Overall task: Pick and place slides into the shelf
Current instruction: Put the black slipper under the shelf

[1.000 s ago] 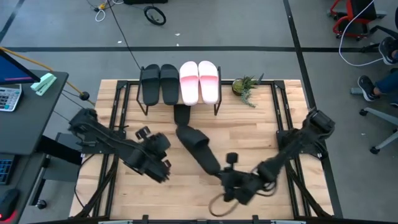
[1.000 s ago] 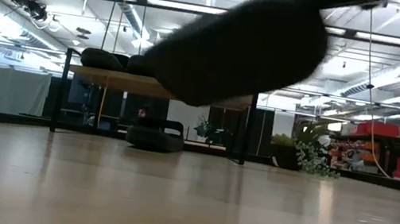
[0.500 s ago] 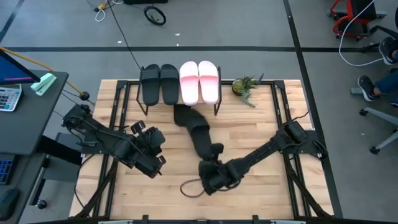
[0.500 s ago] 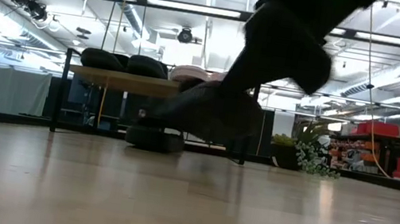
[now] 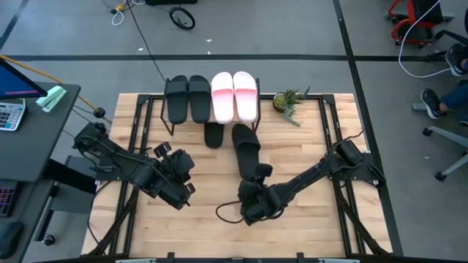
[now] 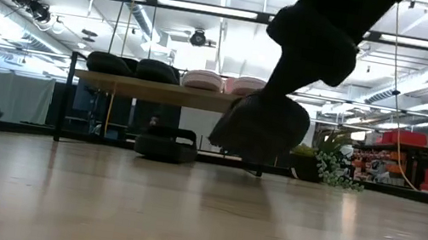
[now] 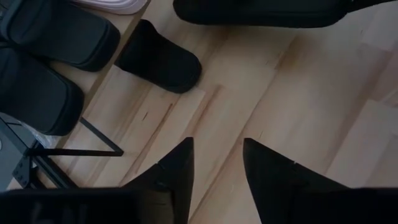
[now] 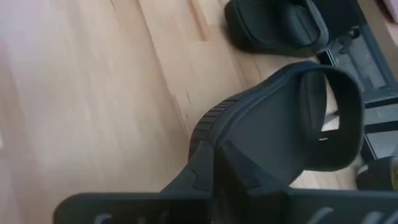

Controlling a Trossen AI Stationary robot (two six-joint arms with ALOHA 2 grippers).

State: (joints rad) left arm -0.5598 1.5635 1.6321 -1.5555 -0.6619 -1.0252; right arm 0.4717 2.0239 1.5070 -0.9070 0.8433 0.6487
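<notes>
My right gripper needs to move the held black slide [image 5: 247, 150] farther in before it lets go, because the held slide sticks out past the slide under the shelf.
The shelf [image 5: 212, 120] stands at the table's far edge. On its top board lie two black slides [image 5: 188, 97] and two pink slides [image 5: 235, 95]. Another black slide [image 5: 213, 134] rests sole-down on the table under the shelf, also in the left wrist view [image 7: 158, 59]. My right gripper [image 5: 256, 191] is shut on a fourth black slide [image 5: 246, 146], whose toe points at the shelf. My left gripper [image 5: 178, 183] is open and hovers over the table's left half, near nothing [image 7: 217, 165]. My right gripper holds the black slide by its heel end [image 8: 208, 134], coming from the near side along its length. One finger [image 8: 245, 165] lies on the footbed; the other is hidden below the sole. The slide [image 6: 261, 123] is lifted clear of the table, its strap [image 8: 333, 112] toward the shelf.
A small potted plant [image 5: 289, 102] stands right of the shelf at the far edge. A dark cable loop [image 5: 228, 213] lies by the right gripper. A desk with a calculator [image 5: 11, 113] is beyond the table's left edge. Bare wood shows in the table's middle.
My right gripper has carried the black slide from the near middle toward the shelf and lowered it. The slide has swung from slanting across the table to pointing its toe at the shelf. My left arm has drawn back slightly toward the left edge.
</notes>
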